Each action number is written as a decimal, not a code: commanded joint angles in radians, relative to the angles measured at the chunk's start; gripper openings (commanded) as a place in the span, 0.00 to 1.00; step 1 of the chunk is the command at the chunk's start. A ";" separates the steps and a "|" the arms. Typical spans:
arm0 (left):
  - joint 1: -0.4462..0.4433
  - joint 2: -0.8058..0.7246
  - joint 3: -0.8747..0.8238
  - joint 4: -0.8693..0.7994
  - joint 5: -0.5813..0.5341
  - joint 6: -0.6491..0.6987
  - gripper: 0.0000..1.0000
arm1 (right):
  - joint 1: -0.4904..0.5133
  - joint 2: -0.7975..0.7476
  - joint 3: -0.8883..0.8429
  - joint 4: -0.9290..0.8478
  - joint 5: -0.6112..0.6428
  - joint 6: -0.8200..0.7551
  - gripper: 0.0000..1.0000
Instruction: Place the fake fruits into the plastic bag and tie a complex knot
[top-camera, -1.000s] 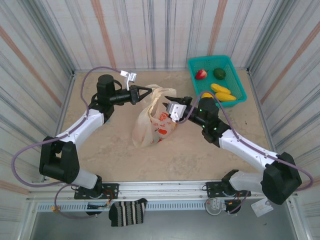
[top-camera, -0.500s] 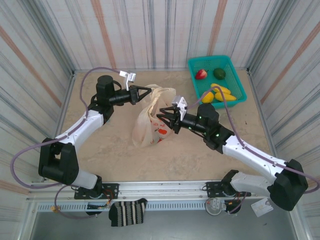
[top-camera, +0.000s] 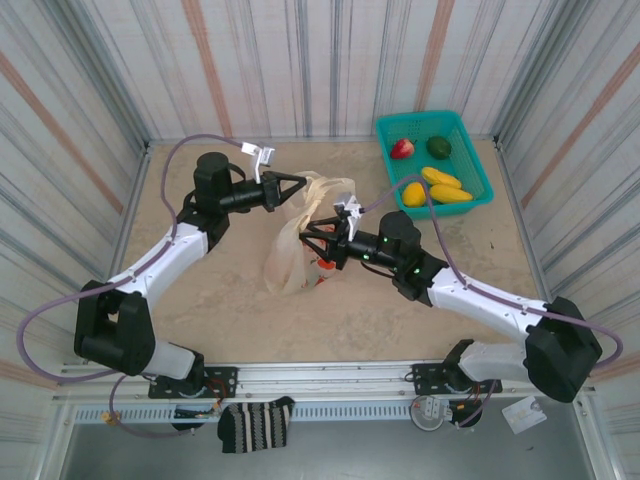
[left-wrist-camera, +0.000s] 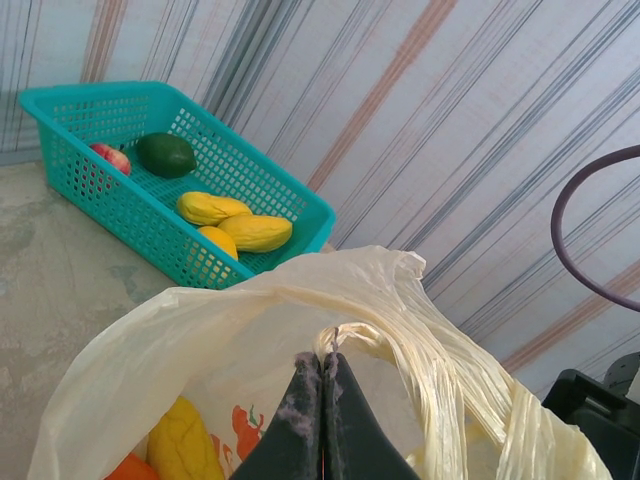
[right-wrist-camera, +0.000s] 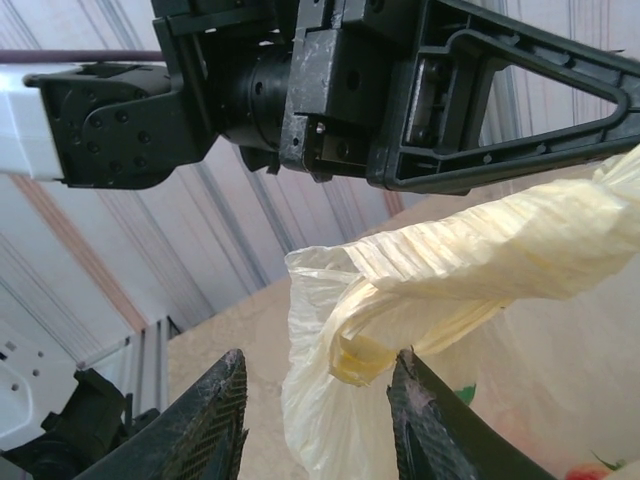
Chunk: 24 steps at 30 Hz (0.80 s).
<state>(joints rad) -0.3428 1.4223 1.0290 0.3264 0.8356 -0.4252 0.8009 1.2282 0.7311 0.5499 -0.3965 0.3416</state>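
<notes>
My right gripper should next grab the loose end of the bag's bunched handle (top-camera: 306, 231), opposite where my left gripper holds it. Then I will tie the knot.
The cream-yellow plastic bag (top-camera: 290, 255) stands mid-table. My left gripper (top-camera: 301, 182) is shut on its twisted handle (left-wrist-camera: 400, 330) and holds it up; the fingertips (left-wrist-camera: 323, 358) pinch the film. Inside the bag I see a yellow fruit (left-wrist-camera: 185, 445) and an orange one (left-wrist-camera: 125, 470). My right gripper (top-camera: 312, 245) is at the bag's right side, open. In the right wrist view its fingers (right-wrist-camera: 215, 420) straddle the bunched handle (right-wrist-camera: 400, 300), which touches the right finger. More fake fruits lie in the teal basket (top-camera: 470, 150): red (top-camera: 402, 148), green (top-camera: 438, 147), and yellow ones (top-camera: 445, 180).
The teal basket (left-wrist-camera: 130, 215) sits at the back right corner, close behind the right arm. Striped walls (top-camera: 320, 60) fence the table on three sides. Bare tabletop (top-camera: 230, 310) lies in front of the bag. The left gripper's body (right-wrist-camera: 400, 90) is just behind my right fingers.
My right gripper has moved left from beside the bag to its handle and has stayed open. The left gripper keeps the handle, unmoved.
</notes>
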 joint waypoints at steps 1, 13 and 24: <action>-0.004 -0.037 -0.014 -0.002 -0.011 0.024 0.00 | 0.009 0.016 0.033 0.049 0.018 0.030 0.38; -0.007 -0.038 -0.010 -0.010 -0.016 0.034 0.00 | 0.007 0.047 0.056 0.071 0.026 0.027 0.15; -0.002 -0.052 -0.016 -0.016 -0.041 0.037 0.00 | -0.003 -0.004 0.003 0.035 0.045 0.019 0.00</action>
<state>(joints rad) -0.3428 1.4185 1.0245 0.3141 0.8097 -0.4126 0.8043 1.2621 0.7525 0.5976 -0.3634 0.3626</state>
